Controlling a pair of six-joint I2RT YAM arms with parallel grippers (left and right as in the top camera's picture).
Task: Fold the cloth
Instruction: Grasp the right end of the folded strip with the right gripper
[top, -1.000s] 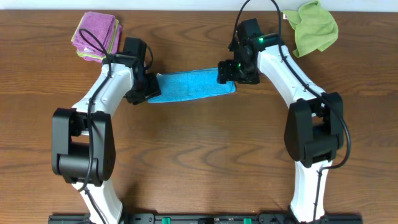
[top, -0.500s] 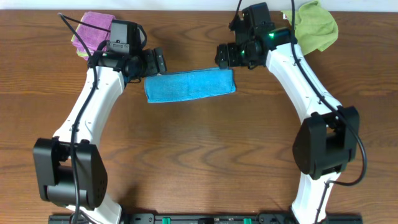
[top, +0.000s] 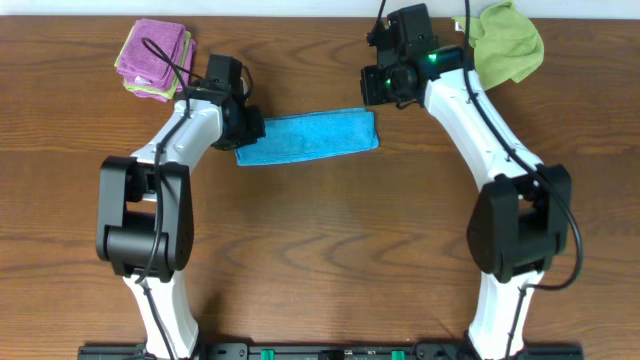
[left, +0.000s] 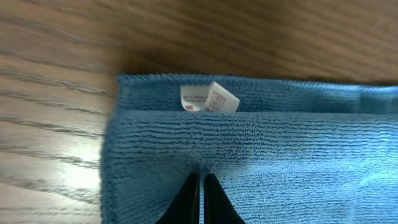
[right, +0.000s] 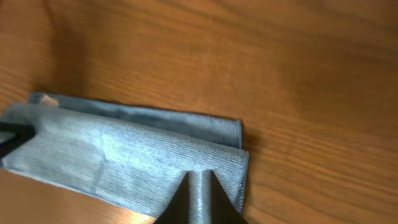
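Next, my right gripper grabs the folded cloth's end (top: 370, 135) (right: 236, 168) away from the white tag, to fold that end over.
The cloth (top: 310, 137) is a sky-blue towel folded into a long strip on the wooden table. My left gripper (top: 250, 130) sits on its left end. In the left wrist view the fingers (left: 200, 178) are pressed together on the terry, which puckers at their tips, just below the white tag (left: 208, 98). My right gripper (top: 372, 108) is raised above the strip's right end. In the right wrist view the cloth (right: 124, 155) lies flat below its fingers (right: 200, 180).
A folded purple cloth (top: 153, 55) lies at the back left, behind the left arm. A crumpled olive-green cloth (top: 508, 42) lies at the back right, close to the right arm. The table's far edge runs just behind both.
The left gripper came back down from beside the purple cloth onto the strip's left end and shut. The right gripper rose higher above the right end and nearly closed. The cloth has barely shifted.
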